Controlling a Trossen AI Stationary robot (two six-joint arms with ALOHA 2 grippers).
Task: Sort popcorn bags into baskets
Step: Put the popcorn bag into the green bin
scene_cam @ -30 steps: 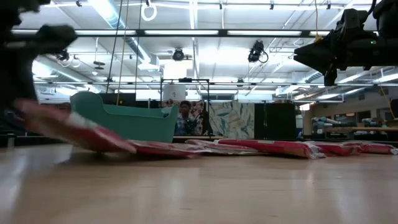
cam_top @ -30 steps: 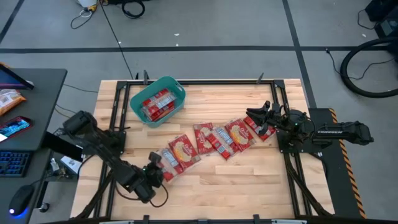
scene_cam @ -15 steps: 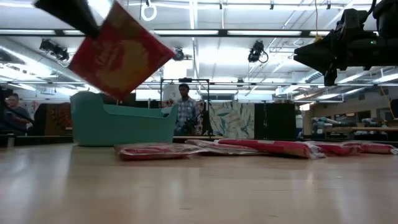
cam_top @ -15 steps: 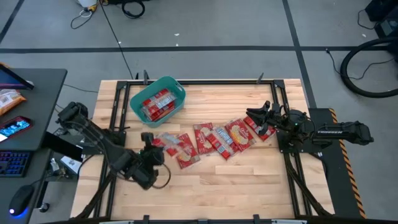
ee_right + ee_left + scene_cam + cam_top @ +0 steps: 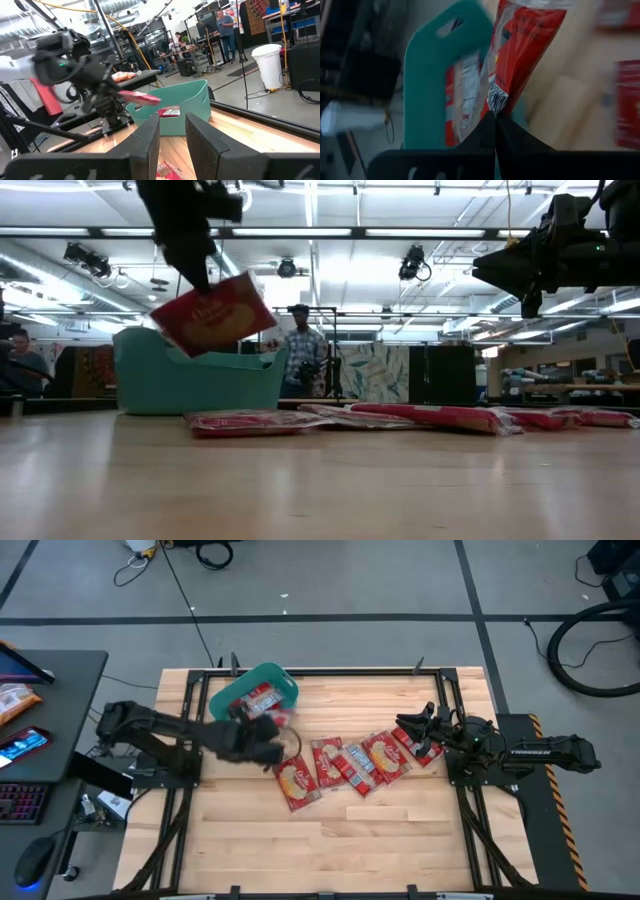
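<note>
I should move the red popcorn bag with my left gripper over the basket's opening [image 5: 250,693] before releasing the bag, because its wide end [image 5: 281,717] sticks out past the basket's rim over wood.
My left gripper [image 5: 265,743] is shut on a red popcorn bag [image 5: 210,315] and holds it in the air by the near right side of the teal basket [image 5: 255,700]. The basket holds several red bags [image 5: 461,95]. Several more popcorn bags [image 5: 350,765] lie flat in a row across the middle of the table. My right gripper [image 5: 172,137] stays raised at the row's right end, open, with nothing between its fingers. My left gripper pinches the bag's edge by the barcode patch [image 5: 495,99] between its two shut fingers. The fingers slant down onto the bag's upper edge [image 5: 203,288]. The bag hangs tilted below them, clear of the table and higher than the basket's rim.
A side desk [image 5: 40,710] with an orange packet and a keyboard stands left of the table. Black frame rails [image 5: 190,740] run along the table's left and right sides. People stand in the room beyond the far edge. Bare wood lies along the near edge.
My left gripper has risen from the table's near left part and swung toward the far edge, up to the basket, rolling as it went. The bag, whose one end was on the table a second ago, is now lifted clear and hangs tilted by the basket.
</note>
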